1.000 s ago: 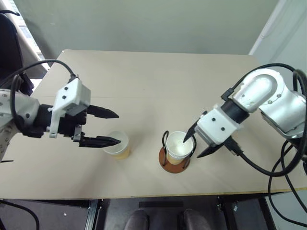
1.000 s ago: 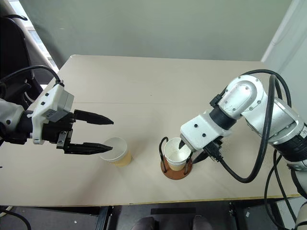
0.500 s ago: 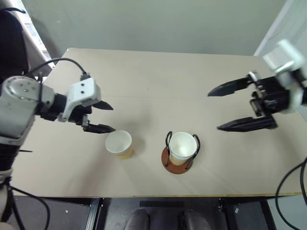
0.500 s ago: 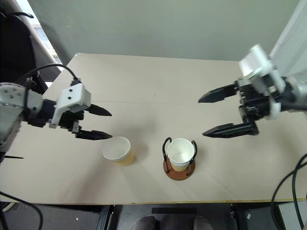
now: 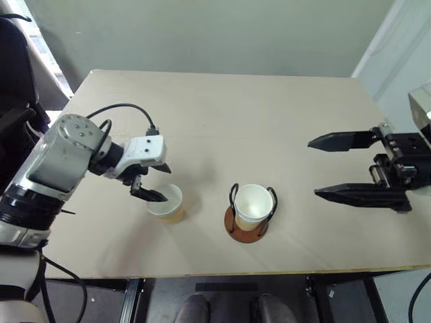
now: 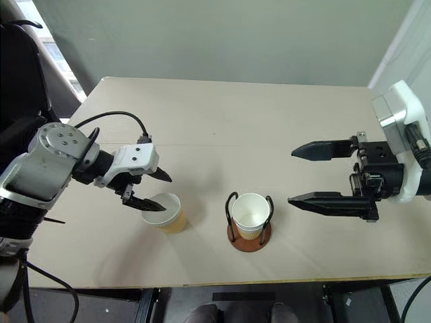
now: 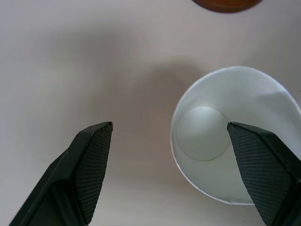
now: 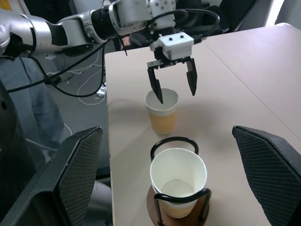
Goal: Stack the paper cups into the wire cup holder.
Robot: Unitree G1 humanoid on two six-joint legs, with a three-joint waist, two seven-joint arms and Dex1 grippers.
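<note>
The loose paper cup has my fingers on both sides of its rim, and one reaches into the cup's opening [image 5: 174, 197]. My left gripper will close, as closing now would catch the cup.
One tan paper cup [image 5: 166, 203] stands upright and loose on the table, left of centre. My left gripper [image 5: 163, 183] points down over it and is open, one finger above the cup's mouth [image 7: 211, 141] and the other past its far rim. It holds nothing. Another paper cup [image 5: 254, 204] sits inside the wire cup holder [image 5: 234, 195], whose brown disc base [image 6: 250, 240] rests near the table's front edge. My right gripper [image 5: 313, 168] hovers level to the right of the holder, apart from it, open wide and empty.
The beige table [image 5: 222, 114] has bare room behind and to the right of the cups. Its front edge lies close to the holder. A dark chair [image 5: 17, 60] stands off the table's left side, with cables [image 8: 89, 75] on the floor there.
My right gripper let go of the cup in the holder, pulled away up and to the right, and opened wide. My left gripper tilted down and came over the loose cup.
</note>
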